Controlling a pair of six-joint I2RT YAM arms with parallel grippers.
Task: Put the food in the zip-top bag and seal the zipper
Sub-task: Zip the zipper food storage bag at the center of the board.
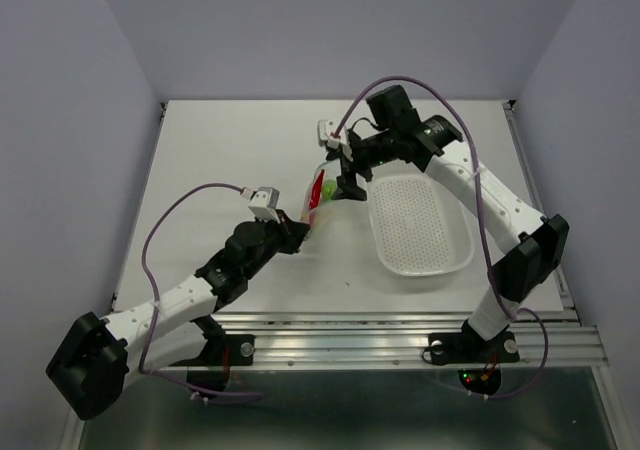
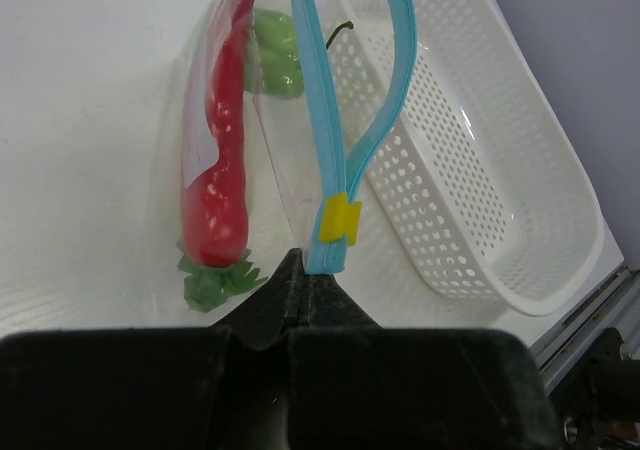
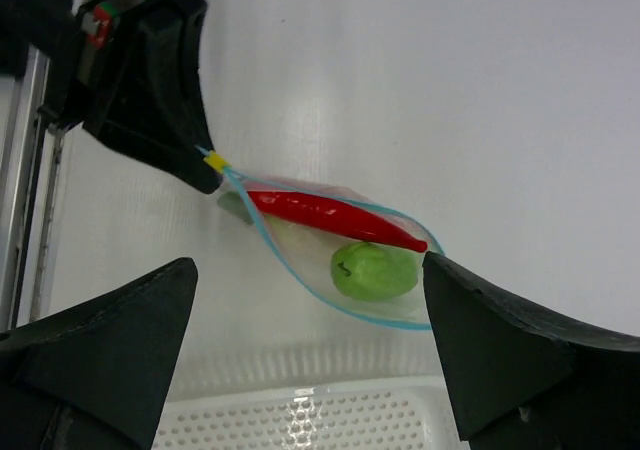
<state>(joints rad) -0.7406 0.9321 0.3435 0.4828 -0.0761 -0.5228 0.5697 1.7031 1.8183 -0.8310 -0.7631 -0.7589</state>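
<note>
Next, my right gripper grabs the yellow slider (image 3: 216,161) beside the zipper end in my left gripper, to slide the zipper shut.
The clear zip-top bag (image 1: 318,192) is held up off the table with its mouth open. In the right wrist view its light blue zipper (image 3: 300,280) forms an open loop. Inside lie the red chili (image 3: 330,213) and the green bell pepper (image 3: 373,270). I cannot make out the white radish. My left gripper (image 2: 300,262) is shut on the zipper's end, just below the yellow slider (image 2: 339,219). The chili (image 2: 218,160) hangs with its green leafy cap down. My right gripper (image 3: 310,262) is open and empty, its fingers spread on either side of the bag's mouth.
The white perforated basket (image 1: 452,232) stands just right of the bag and holds nothing that I can see. It also shows in the left wrist view (image 2: 500,170) and along the bottom of the right wrist view (image 3: 330,420). The table's metal front rail (image 1: 400,330) runs along the near edge.
</note>
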